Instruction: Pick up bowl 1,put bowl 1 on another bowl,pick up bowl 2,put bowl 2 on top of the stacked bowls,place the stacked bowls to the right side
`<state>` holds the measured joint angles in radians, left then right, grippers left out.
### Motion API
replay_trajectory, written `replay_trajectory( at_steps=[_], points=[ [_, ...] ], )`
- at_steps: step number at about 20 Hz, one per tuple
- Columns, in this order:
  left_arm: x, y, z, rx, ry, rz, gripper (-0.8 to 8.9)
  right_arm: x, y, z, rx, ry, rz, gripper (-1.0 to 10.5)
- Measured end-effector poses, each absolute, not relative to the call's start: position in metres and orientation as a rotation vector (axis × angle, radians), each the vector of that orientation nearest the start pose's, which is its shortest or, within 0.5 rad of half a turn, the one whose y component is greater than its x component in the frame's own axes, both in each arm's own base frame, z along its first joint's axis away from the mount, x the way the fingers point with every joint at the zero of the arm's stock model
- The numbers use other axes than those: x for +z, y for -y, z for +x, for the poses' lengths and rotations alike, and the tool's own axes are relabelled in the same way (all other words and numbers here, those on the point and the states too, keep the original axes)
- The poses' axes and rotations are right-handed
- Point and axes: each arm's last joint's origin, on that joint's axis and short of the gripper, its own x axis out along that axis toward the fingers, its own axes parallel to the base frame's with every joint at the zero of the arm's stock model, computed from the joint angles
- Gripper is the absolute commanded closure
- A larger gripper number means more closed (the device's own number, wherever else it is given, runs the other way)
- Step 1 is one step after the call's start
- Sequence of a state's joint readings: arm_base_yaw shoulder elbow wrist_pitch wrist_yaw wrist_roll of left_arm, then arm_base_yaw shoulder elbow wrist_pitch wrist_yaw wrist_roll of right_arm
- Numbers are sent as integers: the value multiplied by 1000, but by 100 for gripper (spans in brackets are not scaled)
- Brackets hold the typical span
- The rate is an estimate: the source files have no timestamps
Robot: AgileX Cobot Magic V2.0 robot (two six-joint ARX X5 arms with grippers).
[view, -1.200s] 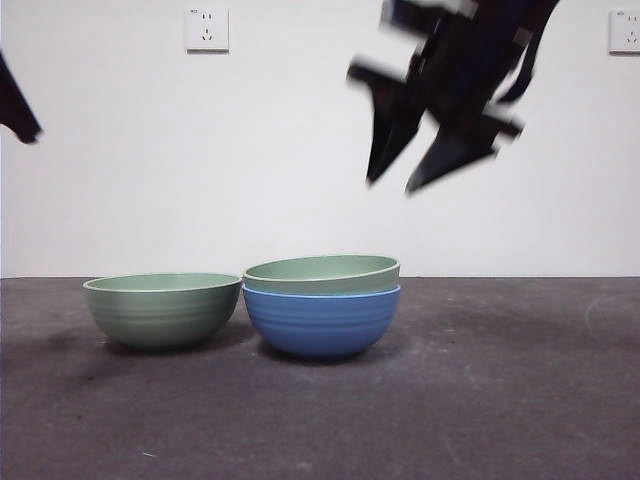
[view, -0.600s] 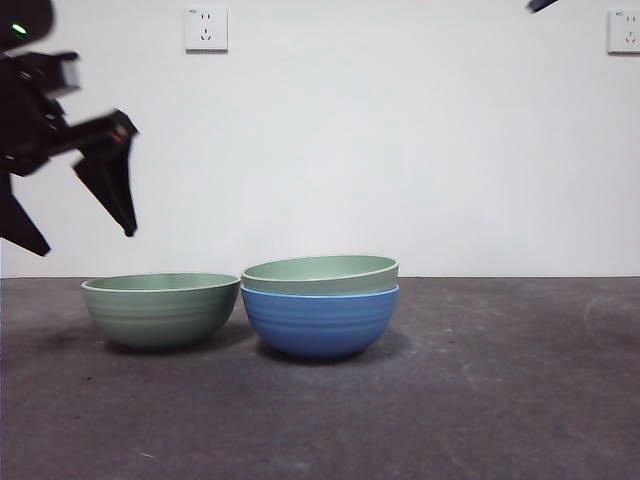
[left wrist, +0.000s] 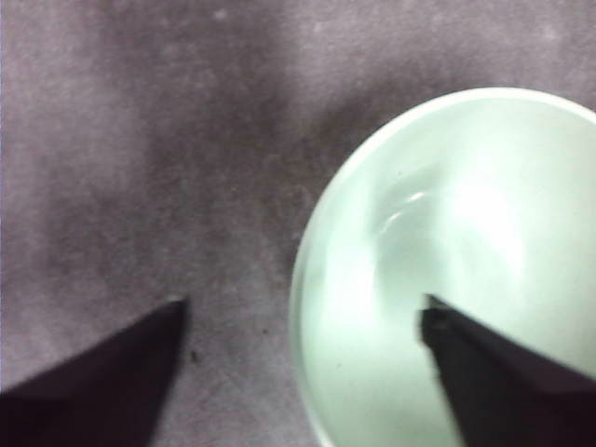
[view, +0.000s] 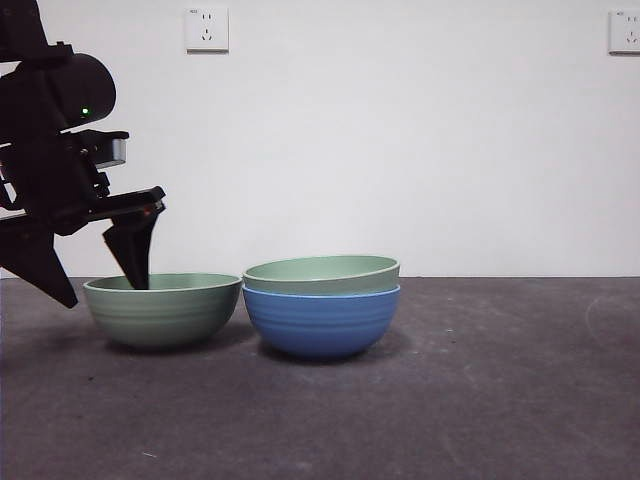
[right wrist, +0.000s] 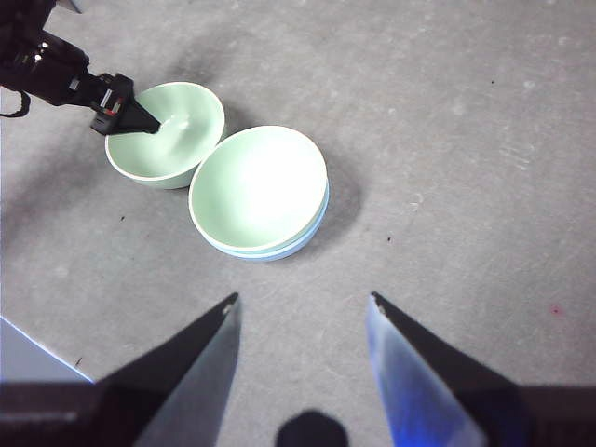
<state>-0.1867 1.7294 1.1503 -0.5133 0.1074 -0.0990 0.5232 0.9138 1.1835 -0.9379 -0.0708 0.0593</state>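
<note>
The lone green bowl's round body (view: pixel 165 318) is wider than my open fingers. Next, my left gripper pinches that bowl by its thin rim (view: pixel 88 286).
A pale green bowl 1 (view: pixel 320 270) sits nested in the blue bowl (view: pixel 320 325) at the table's middle; the right wrist view shows this pair as green bowl 1 (right wrist: pixel 261 186) over a thin blue edge (right wrist: pixel 315 226). Bowl 2 (view: pixel 165 312), pale green, stands alone just left of them, touching or almost touching the stack. My left gripper (view: pixel 100 287) is open and straddles bowl 2's left rim (left wrist: pixel 303 307), one jaw inside the bowl and one outside. My right gripper (right wrist: pixel 303 298) is open and empty, high above the table and out of the front view.
Dark grey table surface (view: pixel 500 380) stretches to the right of the bowls. Two wall sockets (view: pixel 206 29) hang on the white back wall. A pale edge (right wrist: pixel 28 358) shows at one corner of the right wrist view.
The right arm rose out of the front view. The left arm came in from the left and dropped until its open jaws straddle bowl 2's rim. The bowls have not moved.
</note>
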Motion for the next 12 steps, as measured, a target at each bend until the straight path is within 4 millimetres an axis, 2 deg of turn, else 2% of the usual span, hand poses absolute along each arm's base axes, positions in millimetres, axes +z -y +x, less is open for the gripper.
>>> replay_trajectory(
  at_steps=[1, 4, 6, 12],
  points=[
    [195, 67, 337, -209, -1107, -45, 741, 376, -79, 133, 551, -677, -97, 722],
    [195, 67, 338, -210, -1107, -45, 764, 376, -79, 133, 551, -679, -97, 724],
    [195, 67, 338, -210, -1106, -45, 825, 375, -79, 133, 550, -684, -98, 725],
    [196, 67, 336, -205, -1124, -49, 822, 374, -78, 132, 549, -705, -103, 725]
  ],
)
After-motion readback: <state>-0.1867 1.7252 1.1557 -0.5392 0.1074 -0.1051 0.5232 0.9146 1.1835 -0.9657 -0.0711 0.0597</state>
